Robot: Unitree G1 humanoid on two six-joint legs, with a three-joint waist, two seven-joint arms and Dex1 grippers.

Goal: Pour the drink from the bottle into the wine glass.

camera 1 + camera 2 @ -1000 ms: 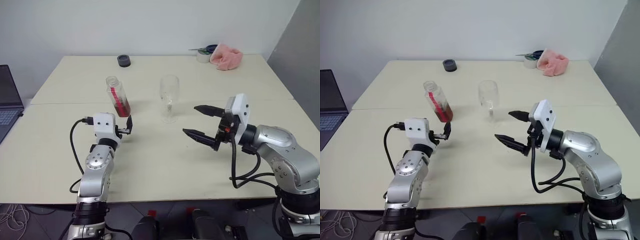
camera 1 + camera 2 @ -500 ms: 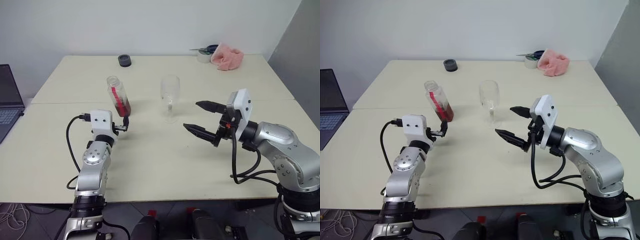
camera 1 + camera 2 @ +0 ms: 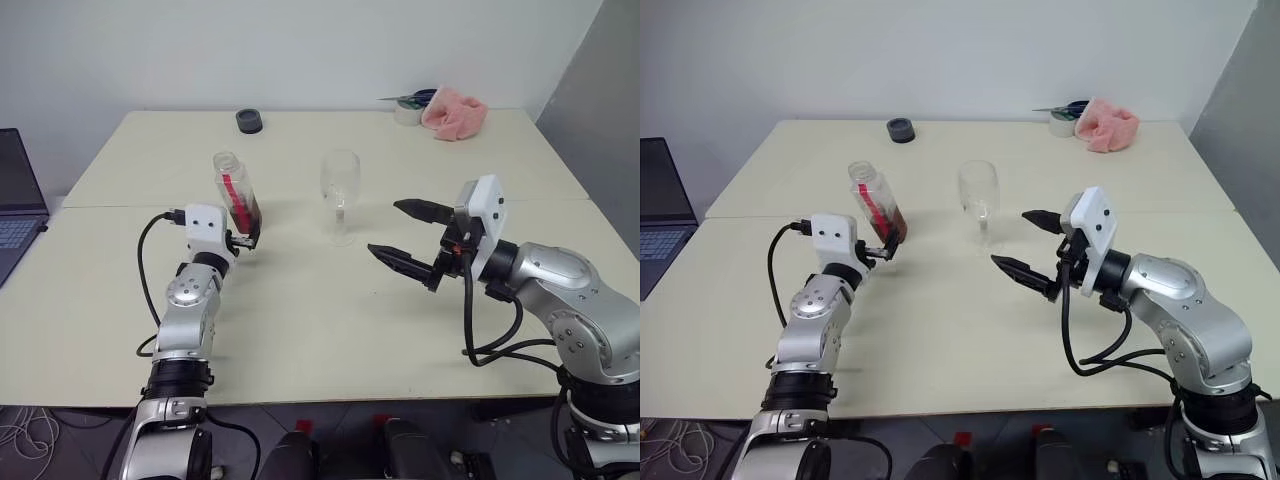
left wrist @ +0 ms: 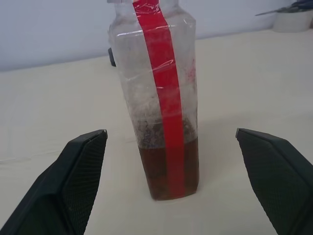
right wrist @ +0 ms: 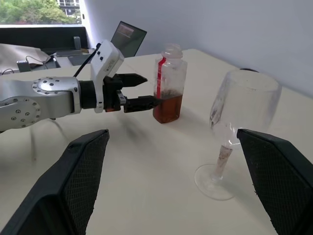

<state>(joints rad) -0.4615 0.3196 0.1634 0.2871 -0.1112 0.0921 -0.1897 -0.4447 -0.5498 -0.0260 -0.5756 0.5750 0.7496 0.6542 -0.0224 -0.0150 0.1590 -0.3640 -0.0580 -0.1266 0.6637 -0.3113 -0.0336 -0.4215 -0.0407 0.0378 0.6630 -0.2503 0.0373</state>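
The bottle rounds in at its open neck [image 3: 227,162], so my left gripper should next grab the lower body [image 3: 244,212] of the bottle, where the bottle's sides are flat.
The bottle [image 3: 236,193] stands upright on the table, clear with a red strip and no cap on its neck. The dark amber drink [image 4: 166,166] fills its lower third. My left gripper [image 3: 246,238] is open and level at the bottle's base. In the left wrist view the bottle [image 4: 159,93] stands centred just beyond the two fingertips, with a gap on each side. The empty wine glass [image 3: 340,192] stands upright to the right of the bottle. My right gripper [image 3: 385,228] hovers open to the right of the glass, pointing toward it.
A black round lid [image 3: 248,121] lies at the table's far edge. A pink cloth [image 3: 453,112], a tape roll [image 3: 405,114] and scissors sit at the far right corner. A laptop [image 3: 15,200] stands off the table's left side.
My left gripper has moved forward toward the bottle, still open. The right gripper, bottle and glass have stayed put.
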